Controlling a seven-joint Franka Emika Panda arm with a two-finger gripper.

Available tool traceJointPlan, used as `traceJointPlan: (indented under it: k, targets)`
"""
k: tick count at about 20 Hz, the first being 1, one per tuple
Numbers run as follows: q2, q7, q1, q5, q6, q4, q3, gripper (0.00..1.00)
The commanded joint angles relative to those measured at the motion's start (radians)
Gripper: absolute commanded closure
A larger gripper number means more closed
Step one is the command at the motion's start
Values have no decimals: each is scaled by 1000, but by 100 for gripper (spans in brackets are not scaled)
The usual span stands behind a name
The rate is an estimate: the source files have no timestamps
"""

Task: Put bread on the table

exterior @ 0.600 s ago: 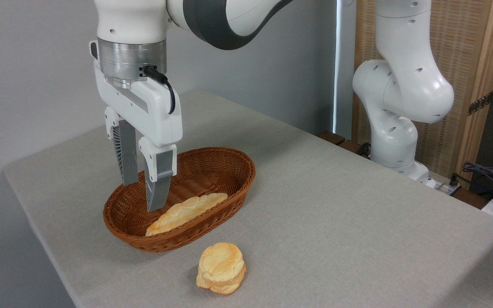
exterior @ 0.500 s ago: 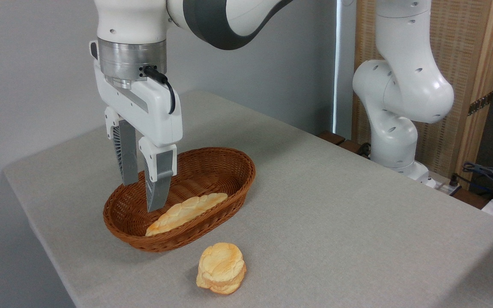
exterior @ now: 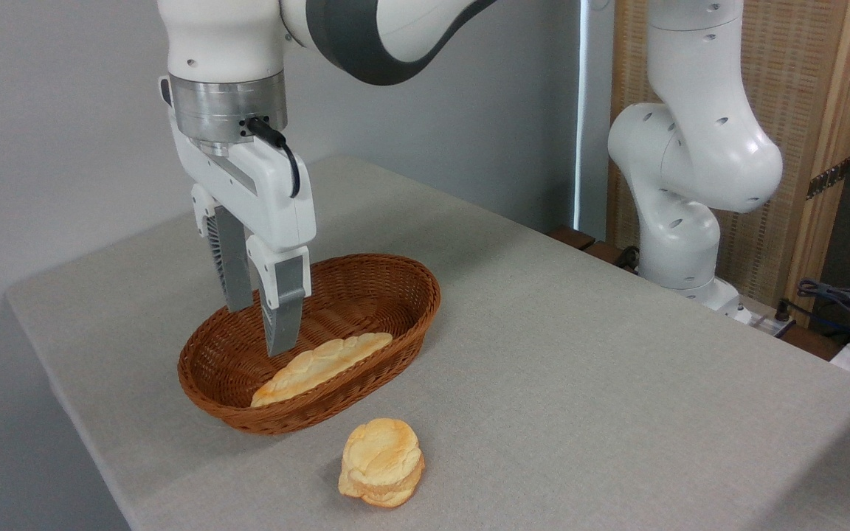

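Observation:
Next, my gripper grabs the long loaf near its middle, to put the loaf out of the wicker basket onto the table.
The bread (exterior: 322,366), a long flat pale-yellow loaf with lobed edges, lies inside the brown wicker basket (exterior: 425,299), along its near side. My gripper (exterior: 259,330) hangs point-down over the basket's left half, just above and left of the loaf. Its grey fingers (exterior: 282,310) are apart with nothing between them and do not touch the bread. The light grey table (exterior: 580,383) carries the basket.
A round, thick, stacked-looking bun (exterior: 382,462) sits on the table in front of the basket. The arm's white base (exterior: 679,221) stands at the table's far right edge. Cables (exterior: 849,302) lie beyond it. The table's left edge is near the basket.
The gripper has shifted slightly to the right over the basket, and its fingers are still wide apart. The bread, bun and basket have not moved.

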Motion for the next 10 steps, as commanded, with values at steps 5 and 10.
traceJointPlan:
  k: [5, 10]
  targets:
    - [-10, -11, 0, 2, -26, -83, -78, 0]
    - [-37, -16, -2, 5, -43, -156, -104, 0]
